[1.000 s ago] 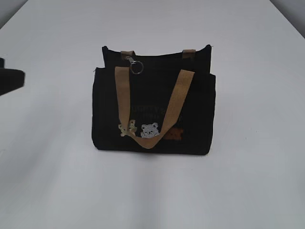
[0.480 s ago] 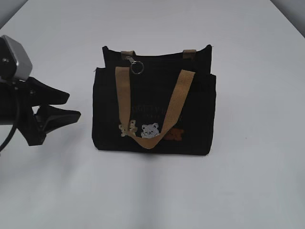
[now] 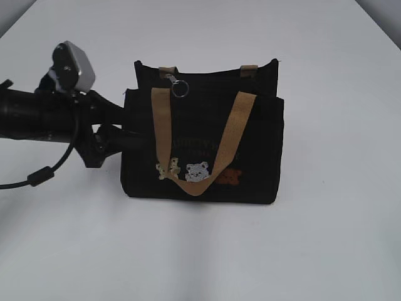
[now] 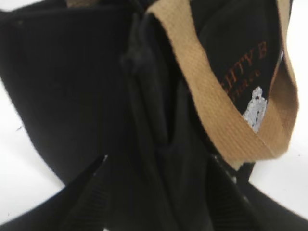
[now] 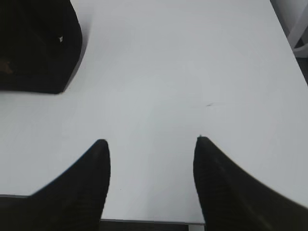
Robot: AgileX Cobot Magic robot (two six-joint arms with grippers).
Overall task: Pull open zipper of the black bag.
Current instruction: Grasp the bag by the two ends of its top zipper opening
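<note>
My left gripper will grab the black bag by its side seam next, as a narrow fold of cloth (image 4: 151,101) stands out between the bag's wide, loose panels.
The black bag (image 3: 200,150) stands upright on the white table, its tan handle (image 3: 161,125) hanging down the front over a white bear patch (image 3: 197,171). The zipper's silver slider (image 3: 170,79) and ring pull (image 3: 180,89) sit at the top left of the bag. My left gripper (image 3: 128,122) is at the bag's left end, open, with one finger on each side of that end. In the left wrist view the bag's side seam (image 4: 144,110) runs between the fingers of the left gripper (image 4: 158,161). My right gripper (image 5: 150,142) is open over bare table, holding nothing.
The white table (image 3: 326,238) stretches all round the bag. The right wrist view has a corner of the bag (image 5: 33,48) at its upper left and the table's edge (image 5: 284,29) at its upper right. The left arm's cable (image 3: 44,175) loops down to the tabletop.
My left arm has come in from the left edge and moved right and down, until its jaws straddle the bag's left end. The bag and ring pull have not moved.
</note>
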